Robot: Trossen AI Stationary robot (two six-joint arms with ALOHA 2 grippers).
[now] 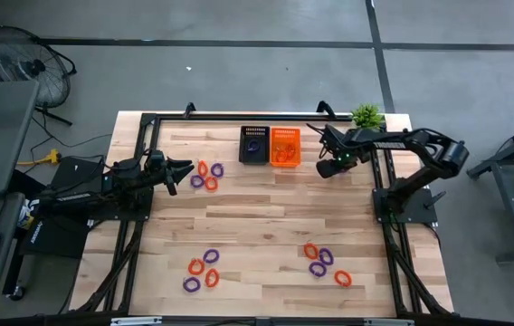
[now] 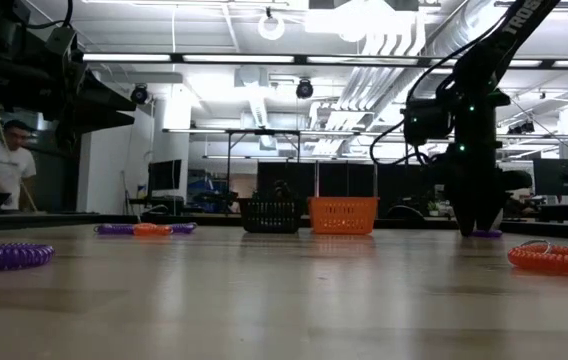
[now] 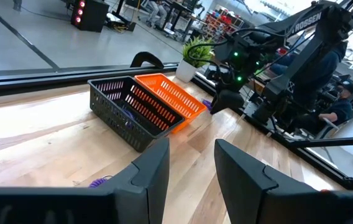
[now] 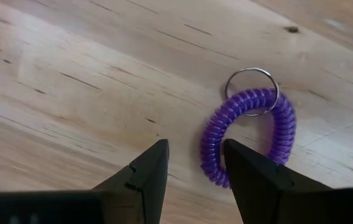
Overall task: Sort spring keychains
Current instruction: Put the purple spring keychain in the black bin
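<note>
The purple spring keychain has to be sorted into its basket. My right gripper next needs to hold the keychain by its coil (image 2: 486,233) opposite the metal ring.
A purple spring keychain (image 4: 251,134) with a metal ring (image 4: 252,90) lies flat on the wood, right of the orange basket (image 1: 285,146). My right gripper (image 4: 195,165) (image 1: 329,167) points down over it, open; the coil's one side lies between the fingers, close to one finger (image 4: 254,177). In the low view the fingers (image 2: 474,225) stand just at the purple coil (image 2: 486,233). My left gripper (image 3: 192,174) (image 1: 182,168) is open and level at the table's left, beside a cluster of orange and purple keychains (image 1: 207,174). My right gripper comes at the purple keychain from above, its fingers pointing down across one side of the coil (image 4: 212,146). One finger stands in front of the coil's lower part. Whether a finger touches the coil, I cannot tell.
A black basket (image 1: 255,145) stands left of the orange one at the far middle. More keychains lie in a cluster near the front left (image 1: 203,269) and one near the front right (image 1: 325,263). A small plant (image 1: 366,115) stands at the far right corner.
</note>
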